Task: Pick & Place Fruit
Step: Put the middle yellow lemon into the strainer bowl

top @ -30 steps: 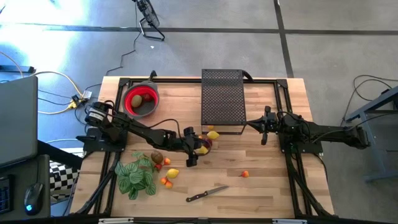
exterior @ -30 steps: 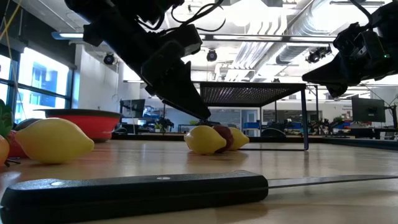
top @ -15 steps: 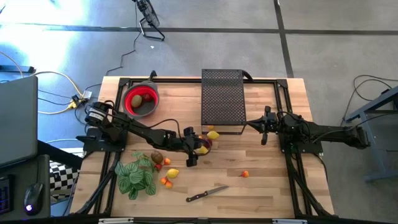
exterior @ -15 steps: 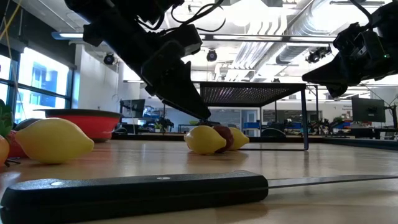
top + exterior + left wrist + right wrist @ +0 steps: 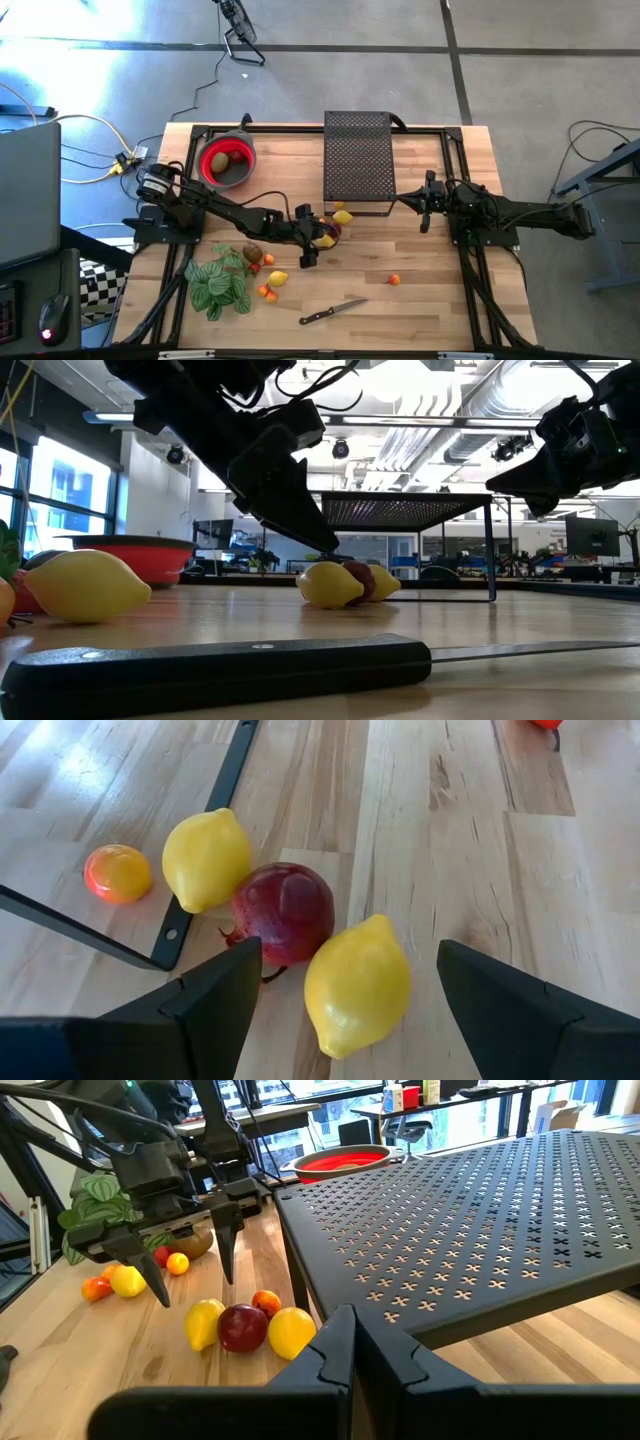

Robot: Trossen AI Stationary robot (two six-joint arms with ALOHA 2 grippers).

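Note:
My left gripper lowers before it closes on the yellow lemon (image 5: 357, 985) beside the dark red apple (image 5: 284, 912), since its fingers are still above the lemon.
My left gripper (image 5: 350, 948) is open and slants down at mid-table. Its two fingers stand on either side of a yellow lemon (image 5: 357, 985) without touching it. This lemon lies on the wood against a dark red apple (image 5: 284, 912). Beyond them are a second lemon (image 5: 206, 858) and a tiny orange fruit (image 5: 118, 872) by the rack's foot bar. In the low view, the fingertips hang just above the lemon (image 5: 330, 584). My right gripper (image 5: 352, 1350) is shut and waits level at the table's right side (image 5: 424, 205).
A red bowl (image 5: 228, 181) at the far left holds a kiwi (image 5: 238, 156). A black perforated rack (image 5: 358, 162) stands at the far middle. Nearer lie a kiwi (image 5: 252, 253), a lemon (image 5: 278, 279), orange fruit (image 5: 394, 280), a leafy plant (image 5: 220, 285) and a knife (image 5: 332, 312).

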